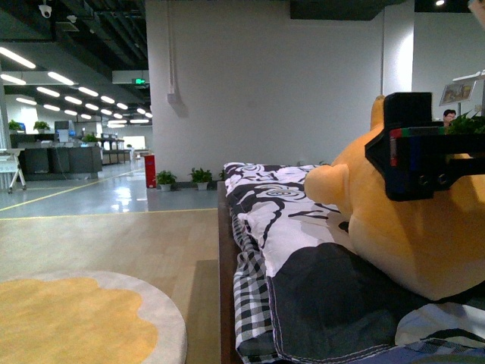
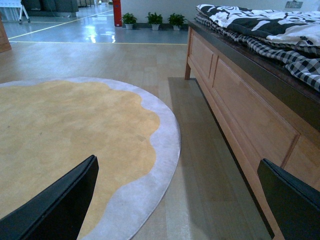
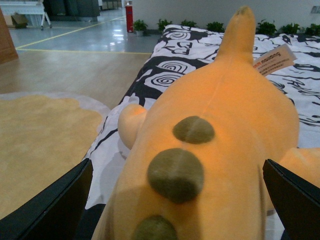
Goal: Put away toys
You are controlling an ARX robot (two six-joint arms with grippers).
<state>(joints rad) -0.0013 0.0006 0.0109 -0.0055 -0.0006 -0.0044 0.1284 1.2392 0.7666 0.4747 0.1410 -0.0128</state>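
Observation:
The orange-yellow plush (image 3: pixel 240 120) is a toy to put away. My right gripper needs to grab it next by the lower end of its spotted back (image 3: pixel 162 215).
A large orange-yellow plush toy (image 1: pixel 409 227) lies on the bed at the right of the front view. In the right wrist view the toy (image 3: pixel 215 150) fills the frame, with dark olive spots along its back and a paper tag (image 3: pixel 274 59) near its pointed end. My right gripper (image 3: pixel 175 210) is open just above it, one finger on each side of its body. In the front view a black part of the right arm (image 1: pixel 424 148) stands in front of the toy. My left gripper (image 2: pixel 175 205) hangs open and empty over the floor beside the bed.
The bed has a black-and-white patterned blanket (image 1: pixel 280 220) and a wooden frame (image 2: pixel 240 100). A round yellow rug with a grey border (image 2: pixel 75 145) lies on the wooden floor to the left. Potted plants (image 1: pixel 182 179) and a red box stand by the far wall.

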